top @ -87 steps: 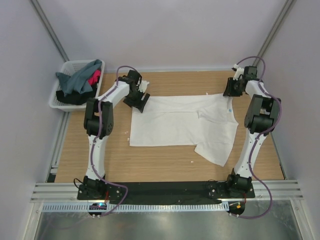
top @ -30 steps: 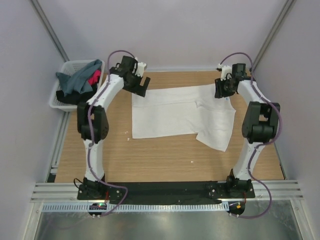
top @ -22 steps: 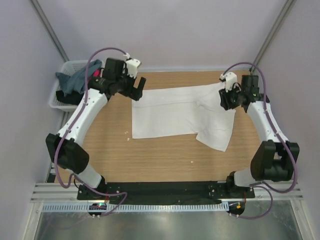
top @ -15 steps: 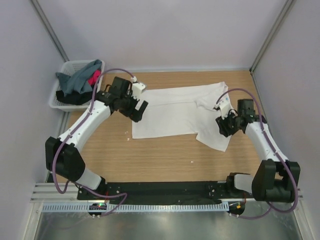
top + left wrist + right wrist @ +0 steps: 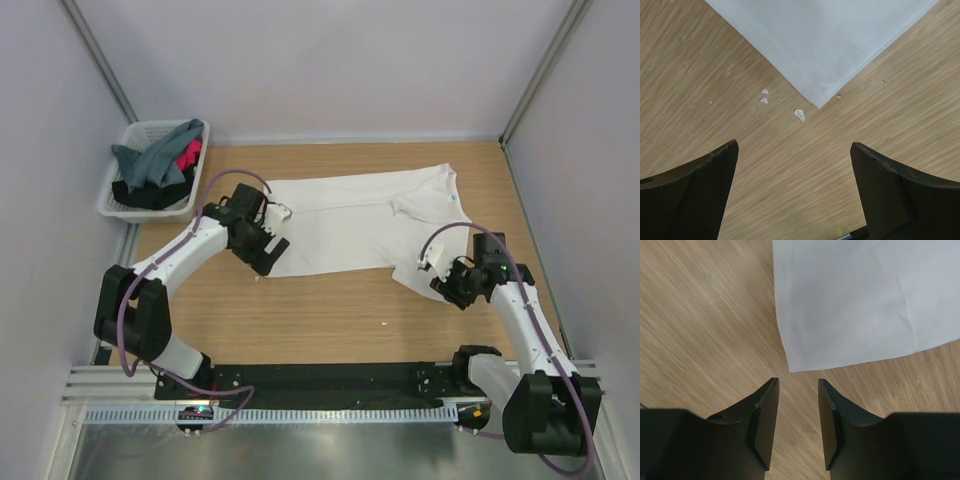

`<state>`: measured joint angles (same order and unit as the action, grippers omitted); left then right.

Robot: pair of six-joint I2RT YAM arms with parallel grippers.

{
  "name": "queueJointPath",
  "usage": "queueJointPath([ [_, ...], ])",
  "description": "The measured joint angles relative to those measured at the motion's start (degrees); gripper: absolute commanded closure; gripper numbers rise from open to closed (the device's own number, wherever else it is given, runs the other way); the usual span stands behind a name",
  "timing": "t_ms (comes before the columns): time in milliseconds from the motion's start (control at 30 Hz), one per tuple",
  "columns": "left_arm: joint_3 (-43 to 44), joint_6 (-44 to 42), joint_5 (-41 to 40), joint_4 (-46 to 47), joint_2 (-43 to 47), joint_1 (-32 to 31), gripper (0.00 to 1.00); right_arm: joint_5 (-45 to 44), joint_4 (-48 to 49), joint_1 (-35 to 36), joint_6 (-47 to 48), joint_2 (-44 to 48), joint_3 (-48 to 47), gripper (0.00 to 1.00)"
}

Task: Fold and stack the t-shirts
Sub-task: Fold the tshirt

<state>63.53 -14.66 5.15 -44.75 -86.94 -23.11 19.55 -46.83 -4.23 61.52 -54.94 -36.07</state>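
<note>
My right gripper grabs the white t-shirt's near sleeve corner next, to fold the t-shirt's near edge over toward its far edge.
A plain white t-shirt (image 5: 350,215) lies partly folded across the middle of the wooden table, its far side turned over onto the rest. My left gripper (image 5: 265,257) hovers at its near-left corner. In the left wrist view the gripper (image 5: 794,146) is wide open and empty, with the shirt's corner (image 5: 830,40) just beyond the fingertips. My right gripper (image 5: 447,288) is at the near corner of the shirt's right sleeve. In the right wrist view the gripper (image 5: 797,381) is open with a narrow gap, nothing between the fingers, and the cloth's corner (image 5: 850,305) is just ahead of them.
A white lattice basket (image 5: 116,208) stands at the far left and holds a grey-teal shirt (image 5: 160,155), a pink-red one (image 5: 188,156) and a black one (image 5: 140,195). Small white specks (image 5: 800,114) lie on the wood by the shirt's corner.
Both arms have drawn back from the shirt's far edge to its near edge. The shirt now lies a little farther back and flatter.
</note>
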Motion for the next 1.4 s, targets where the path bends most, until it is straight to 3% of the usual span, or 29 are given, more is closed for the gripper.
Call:
queueJointPath([
  [500, 4.35, -0.24, -0.15, 0.2, -7.93, 0.0, 0.08, -1.51, 7.82, 0.0, 2.1, -14.75, 2.71, 0.61],
  [600, 5.27, -0.15, -0.17, 0.2, -9.84, 0.0, 0.08, -1.66, 8.98, 0.0, 1.49, -16.7, 1.84, 0.69],
  [633, 5.42, -0.11, -0.2, 0.22, -10.4, 0.0, 0.08, -1.7, 9.35, 0.0, 1.29, -17.25, 1.53, 0.79],
  [767, 5.57, 0.39, -0.61, 0.24, -11.91, 0.04, 0.1, -1.86, 10.95, 0.02, 0.9, -18.29, 0.94, 0.93],
  [967, 6.36, 0.92, 0.31, -0.31, -14.95, 0.9, 0.33, -1.92, 12.17, 0.04, 0.44, -18.73, 0.7, 0.94],
  [1233, 7.1, 2.27, 5.97, -2.6, -18.67, 1.09, 0.37, -1.95, 12.39, 0.04, 0.09, -18.73, 0.61, 0.94],
  [1400, 8.57, 2.82, 8.33, -3.78, -20.31, 1.11, 0.61, -1.97, 12.52, 0.04, -0.15, -18.73, 0.61, 0.96],
])
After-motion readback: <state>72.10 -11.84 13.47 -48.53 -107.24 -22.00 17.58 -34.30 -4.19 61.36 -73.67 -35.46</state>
